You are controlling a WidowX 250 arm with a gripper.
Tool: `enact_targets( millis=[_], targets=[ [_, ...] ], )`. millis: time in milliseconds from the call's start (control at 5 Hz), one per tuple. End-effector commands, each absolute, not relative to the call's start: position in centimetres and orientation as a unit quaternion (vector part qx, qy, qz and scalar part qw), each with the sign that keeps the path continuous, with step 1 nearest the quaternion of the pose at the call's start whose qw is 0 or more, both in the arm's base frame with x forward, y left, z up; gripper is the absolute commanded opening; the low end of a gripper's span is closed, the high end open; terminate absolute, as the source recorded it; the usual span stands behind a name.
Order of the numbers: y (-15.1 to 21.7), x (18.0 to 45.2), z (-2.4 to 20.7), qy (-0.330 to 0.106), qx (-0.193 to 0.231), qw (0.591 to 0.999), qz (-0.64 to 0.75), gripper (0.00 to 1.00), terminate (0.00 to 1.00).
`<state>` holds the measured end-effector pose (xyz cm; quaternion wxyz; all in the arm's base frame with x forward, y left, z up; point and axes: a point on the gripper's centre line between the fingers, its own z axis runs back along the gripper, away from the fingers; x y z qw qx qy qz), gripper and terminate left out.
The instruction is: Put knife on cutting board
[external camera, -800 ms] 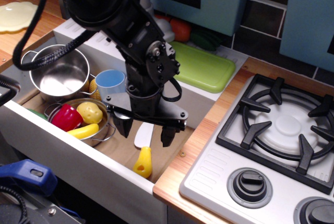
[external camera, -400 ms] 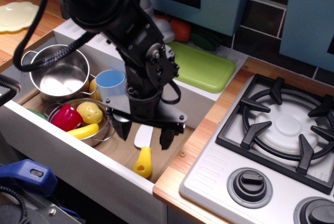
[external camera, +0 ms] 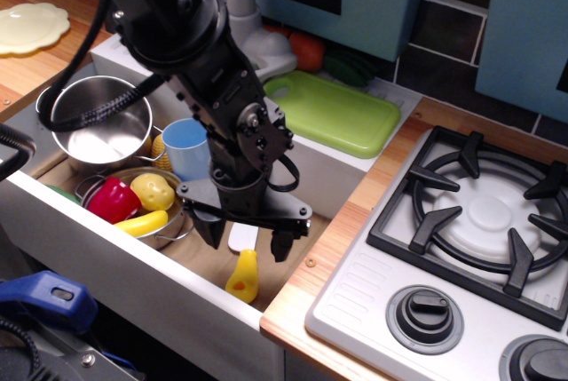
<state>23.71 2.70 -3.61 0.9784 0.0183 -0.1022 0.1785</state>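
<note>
My gripper should set the knife on the cutting board [external camera: 337, 113], so next it should grab the knife by its yellow handle [external camera: 247, 262] beside the white blade.
The knife [external camera: 243, 270] lies on the sink floor, yellow handle toward the front, white blade pointing back under my gripper. My gripper [external camera: 246, 239] is open, its two black fingers [external camera: 280, 242] straddling the white blade just above it. The lime-green cutting board [external camera: 337, 113] lies flat on the counter behind the sink, to the back right of the gripper, with its handle hole at the left end.
In the sink: a steel pot [external camera: 98, 123], a blue cup [external camera: 186, 146], a bowl [external camera: 174, 226] holding red and yellow toy food. A gas stove [external camera: 479, 221] is at right. An orange and green toy food [external camera: 311, 51] sit behind the board.
My gripper has dropped lower and shifted slightly left and forward, bringing its open fingers down around the knife's blade. The knife has not moved.
</note>
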Motion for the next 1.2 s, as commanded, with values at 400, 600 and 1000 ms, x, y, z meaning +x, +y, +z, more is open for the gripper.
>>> enact_targets(
  millis=[400,600,1000],
  targets=[
    [2.4,25.7,-6.6,-0.108,-0.012,0.974,0.197,1.00,0.00],
    [2.5,25.3,-7.7,-0.105,-0.020,0.973,0.206,1.00,0.00],
    [2.6,26.5,-6.9,-0.102,-0.007,0.971,0.215,0.00,0.00]
  ],
)
